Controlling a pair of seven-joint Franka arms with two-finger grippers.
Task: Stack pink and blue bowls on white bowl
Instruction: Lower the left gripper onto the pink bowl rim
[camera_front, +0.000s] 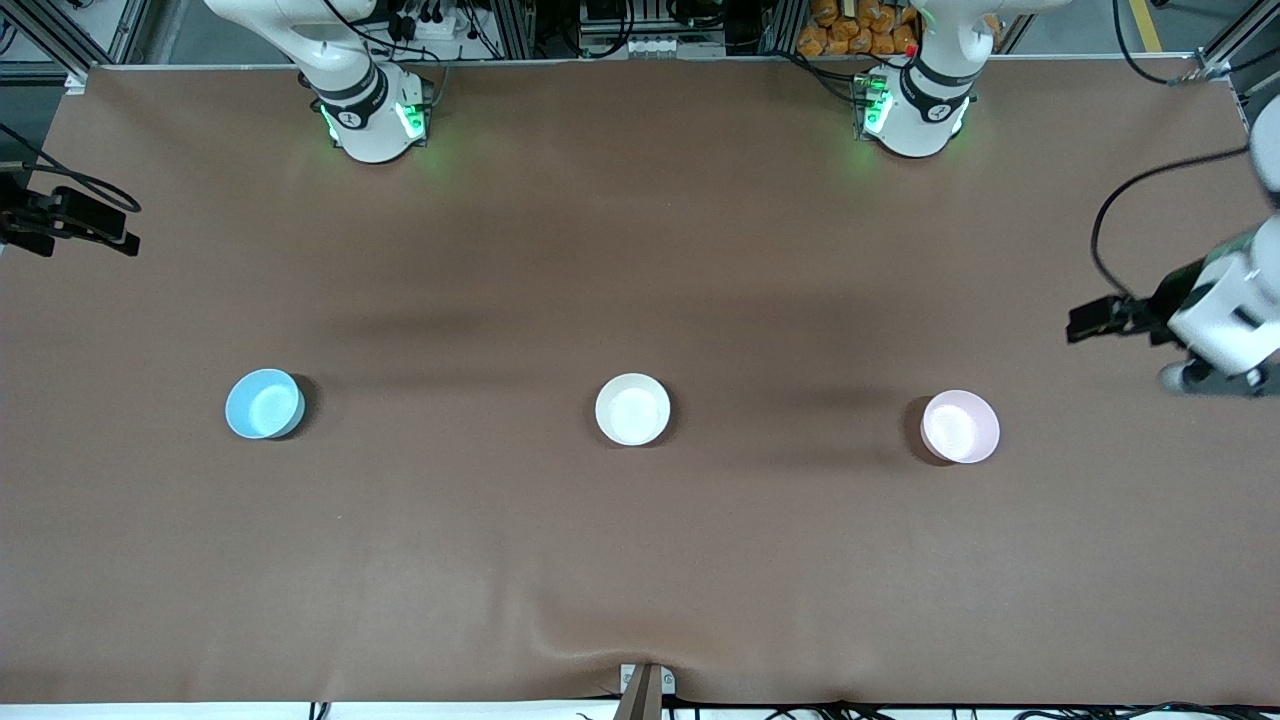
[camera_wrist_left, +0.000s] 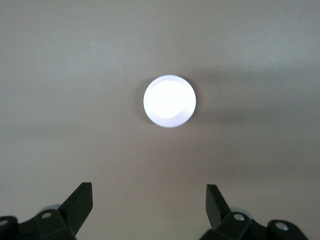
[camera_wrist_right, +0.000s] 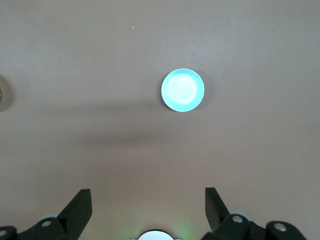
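Note:
My left gripper grabs the pink bowl by its rim (camera_front: 997, 425) next. Then I stack the pink bowl on the white bowl (camera_front: 632, 409).
Three bowls stand in a row across the brown table. The blue bowl (camera_front: 265, 404) is toward the right arm's end, the white bowl (camera_front: 632, 409) in the middle, the pink bowl (camera_front: 960, 427) toward the left arm's end. All are upright, empty and well apart. My left gripper (camera_wrist_left: 149, 192) hangs open high over the table, with the pink bowl (camera_wrist_left: 169, 101) far below it, glaring almost white. Its wrist (camera_front: 1215, 320) shows at the left arm's end of the table. My right gripper (camera_wrist_right: 148, 197) is open too, high above the blue bowl (camera_wrist_right: 182, 90). Neither gripper holds anything.
Both arm bases (camera_front: 372, 115) (camera_front: 915, 115) stand along the table edge farthest from the front camera. The brown cloth (camera_front: 640, 560) has a crease by a metal bracket (camera_front: 645, 688) at the nearest edge. A black fixture with cables (camera_front: 65, 218) sits at the right arm's end.

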